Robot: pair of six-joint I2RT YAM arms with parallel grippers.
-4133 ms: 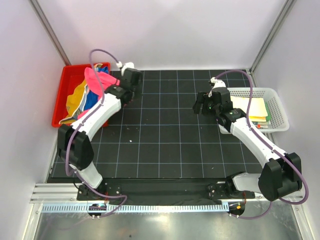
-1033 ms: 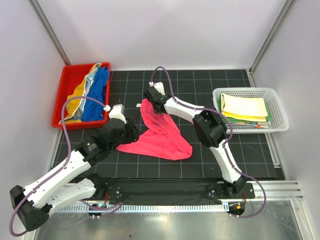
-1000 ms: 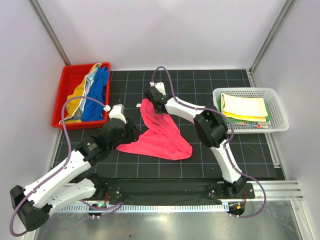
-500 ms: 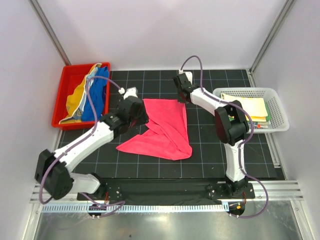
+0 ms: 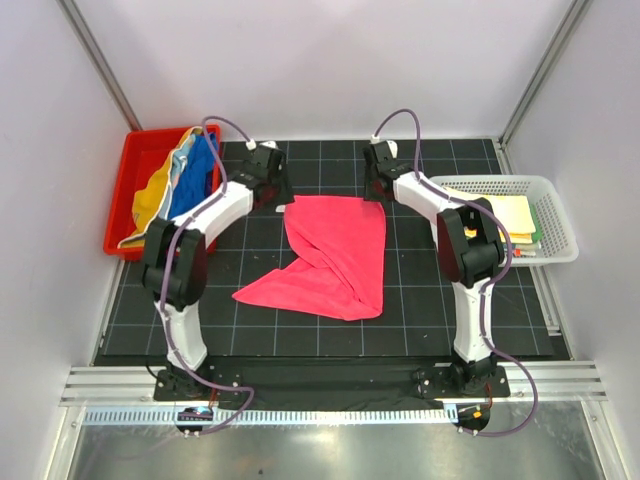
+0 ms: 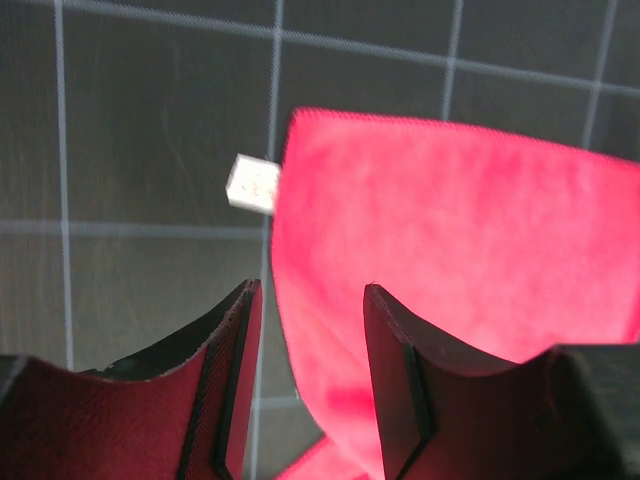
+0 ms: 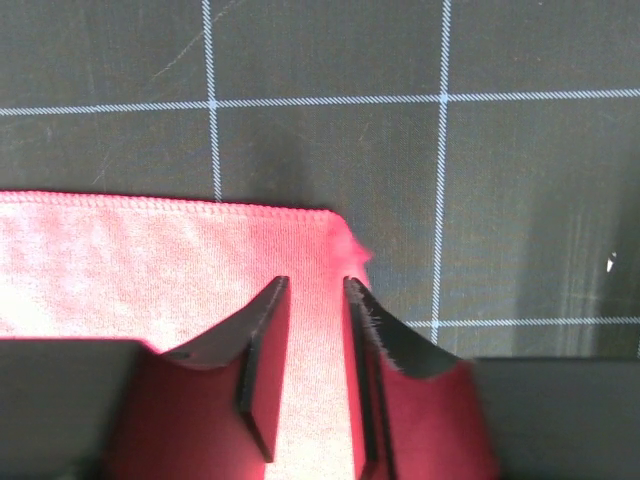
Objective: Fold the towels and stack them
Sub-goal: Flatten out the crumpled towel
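The right gripper will next pinch the far corner of the pink-red towel (image 5: 338,255), as its far corner (image 5: 379,203) is opposite the tagged corner and the towel needs to be spread and folded evenly.
A pink-red towel (image 5: 338,255) lies on the black gridded mat. Its far half is spread flat and its near part is folded into a point toward the left. My left gripper (image 5: 277,195) hangs open over the towel's far left edge (image 6: 450,230), beside a small white tag (image 6: 252,183). My right gripper (image 5: 379,192) hovers over the far right corner (image 7: 150,260), jaws slightly apart, and the cloth lies flat beneath them. In the wrist views nothing is pinched in the left gripper (image 6: 310,290) or the right gripper (image 7: 314,282).
A red bin (image 5: 125,175) at the far left holds a blue towel (image 5: 200,180), a yellow one (image 5: 150,195) and others. A white mesh basket (image 5: 560,215) at the right holds folded yellow cloth (image 5: 500,215). Frame posts stand at both far corners.
The right gripper has let go of the towel's far right corner. The far edge now lies spread flat. The left gripper has moved farther up the mat to the far left corner.
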